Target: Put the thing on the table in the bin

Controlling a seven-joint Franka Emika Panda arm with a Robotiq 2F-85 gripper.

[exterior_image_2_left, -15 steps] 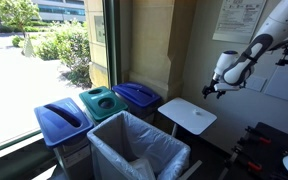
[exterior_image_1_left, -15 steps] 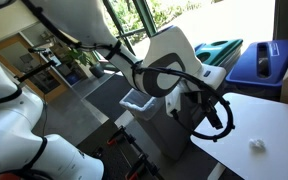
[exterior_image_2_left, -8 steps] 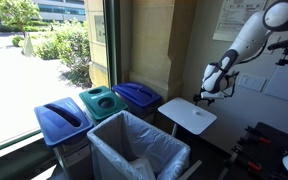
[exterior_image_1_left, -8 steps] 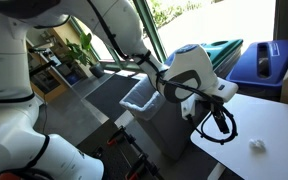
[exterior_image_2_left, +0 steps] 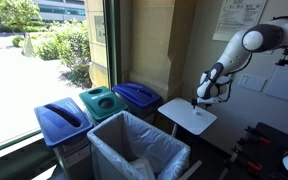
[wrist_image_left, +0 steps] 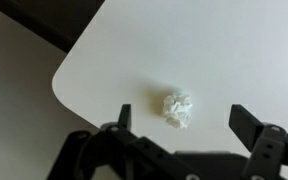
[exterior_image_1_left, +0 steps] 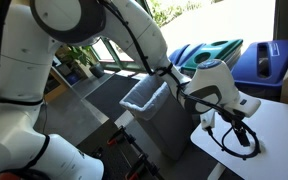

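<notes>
The gripper's open fingers are above the wad in the wrist view, so my gripper needs to go lower before it closes on the wad (wrist_image_left: 178, 108).
The thing is a small white crumpled paper wad (wrist_image_left: 178, 108) lying on the white table (wrist_image_left: 224, 50) near its rounded corner. In the wrist view my gripper (wrist_image_left: 182, 114) is open, with one finger (wrist_image_left: 124, 116) on each side of the wad and not touching it. In both exterior views the gripper (exterior_image_1_left: 240, 136) (exterior_image_2_left: 198, 100) hangs low over the table (exterior_image_1_left: 279, 120) (exterior_image_2_left: 189, 120). The wad shows in the exterior views. A large bin with a clear liner (exterior_image_2_left: 134, 152) (exterior_image_1_left: 147, 96) stands beside the table.
A row of recycling bins stands by the window: blue (exterior_image_2_left: 59, 122), green (exterior_image_2_left: 102, 101) and blue (exterior_image_2_left: 137, 94). The table edge drops to a dark floor (wrist_image_left: 44, 20). A wall with posted papers (exterior_image_2_left: 239, 15) is behind the arm.
The arm has swung over the table and come down. The gripper now hangs low over the spot where the wad lay, open throughout.
</notes>
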